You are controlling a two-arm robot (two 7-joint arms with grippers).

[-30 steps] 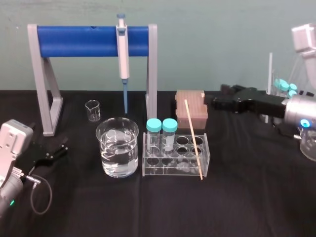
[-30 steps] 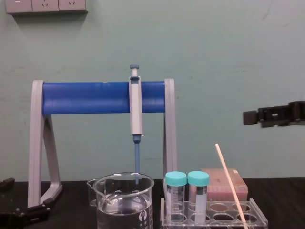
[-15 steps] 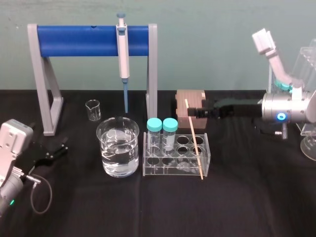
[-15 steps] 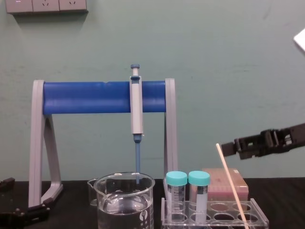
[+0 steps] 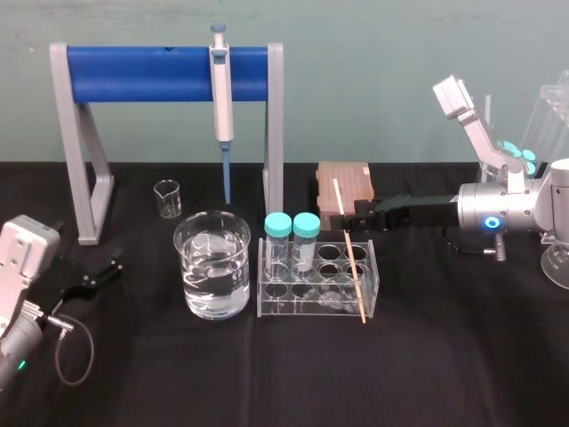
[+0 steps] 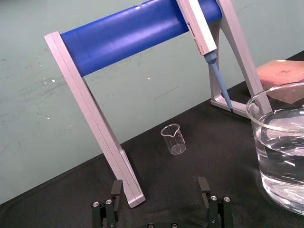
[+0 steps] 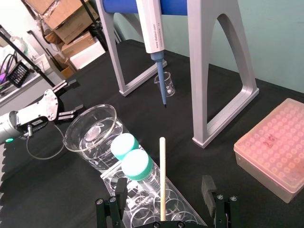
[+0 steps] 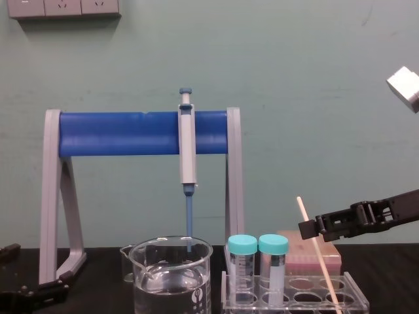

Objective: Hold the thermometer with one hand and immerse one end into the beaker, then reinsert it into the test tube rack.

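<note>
I should grab the wooden stick's upper part with my right gripper, as the rack (image 5: pixel 317 301) surrounds its lower end.
The wooden stick (image 5: pixel 348 251) is a thin cream rod that leans in the clear test tube rack (image 5: pixel 317 301), its top tilted back toward the pink box. My right gripper (image 5: pixel 356 216) reaches in level from the right and is open. In the right wrist view the wooden stick (image 7: pixel 162 180) stands between the two fingers (image 7: pixel 207 187) without touching either. From the chest, the right gripper (image 8: pixel 308 227) is level with the rod's upper part (image 8: pixel 306 219). The large beaker (image 5: pixel 212 265), partly filled with water, stands left of the rack. My left gripper (image 6: pixel 160 186) rests open at the table's left.
A grey stand with a blue bar (image 5: pixel 160 73) holds a pipette (image 5: pixel 220 98) behind the beaker. A small beaker (image 5: pixel 166 197) sits under it. The pink box (image 5: pixel 343 185) is behind the rack, which holds two teal-capped tubes (image 5: pixel 292 236). Glassware (image 5: pixel 556 258) stands at the far right.
My right gripper has come down and moved left from beside the pink box, so its open fingers now straddle the wooden stick's upper part. The left arm has not moved.
</note>
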